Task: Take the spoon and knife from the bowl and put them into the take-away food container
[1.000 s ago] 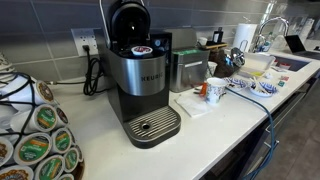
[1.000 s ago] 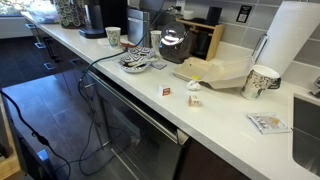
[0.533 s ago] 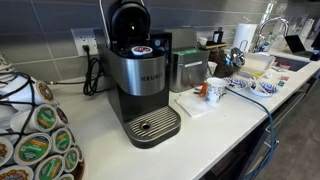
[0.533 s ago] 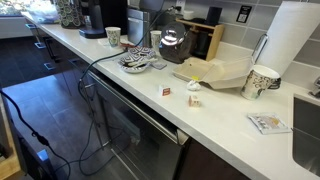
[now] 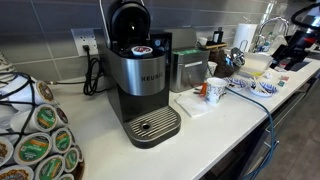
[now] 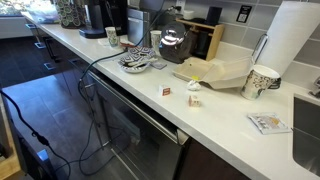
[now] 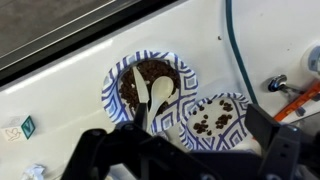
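Note:
I will use my gripper to grab the white spoon next by its handle near the bowl's rim. Then I can lift it into the take-away container [image 6: 215, 72].
In the wrist view a blue-patterned white bowl [image 7: 125, 75] holds dark coffee beans, a white plastic spoon [image 7: 160, 92] and a white knife [image 7: 139, 88]. My gripper [image 7: 200, 150] is open and empty. It hangs above the counter, its dark fingers either side of a second patterned dish [image 7: 215, 120] that holds coffee beans. Both dishes show in an exterior view [image 6: 135, 62]. The beige take-away container [image 6: 215, 72] lies open further along the counter. My arm [image 5: 295, 45] enters at the right edge of an exterior view.
A Keurig coffee machine [image 5: 140, 85] and a white patterned mug [image 5: 214, 91] stand on the counter. A blue cable [image 7: 235, 50] runs past the dishes. Another mug [image 6: 260, 80], a paper towel roll [image 6: 290, 35] and small packets [image 6: 192, 95] lie beyond the container.
My arm has come into one exterior view, where it did not show before. The dishes, container and mugs have not moved.

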